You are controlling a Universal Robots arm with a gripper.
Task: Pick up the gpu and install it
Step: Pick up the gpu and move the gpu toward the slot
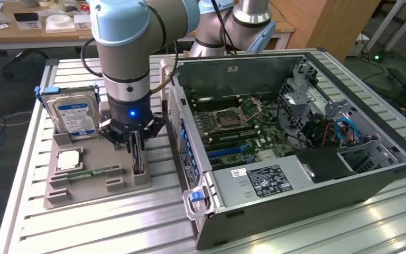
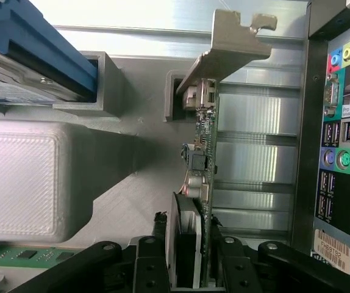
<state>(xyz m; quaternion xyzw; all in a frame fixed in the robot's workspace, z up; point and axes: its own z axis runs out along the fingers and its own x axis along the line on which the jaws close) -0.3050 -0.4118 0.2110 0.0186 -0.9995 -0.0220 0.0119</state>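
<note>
My gripper grips the GPU across its flat fan block next, since the silver bracket flares out into a bent tab.
The gpu stands on edge in a slot of the grey parts tray, to the exterior view's left of the open computer case. My gripper has come straight down over it. In the wrist view the gpu is a thin green card with a silver end bracket and a black fan block low on one face. My gripper straddles that fan end, still open around it, with one black finger close on each side. The card still rests in its holder.
A hard drive with a blue label stands upright at the tray's far end. A memory stick and a square chip lie on the tray. The case's rear port panel is close beside the card. The slatted metal table carries everything.
</note>
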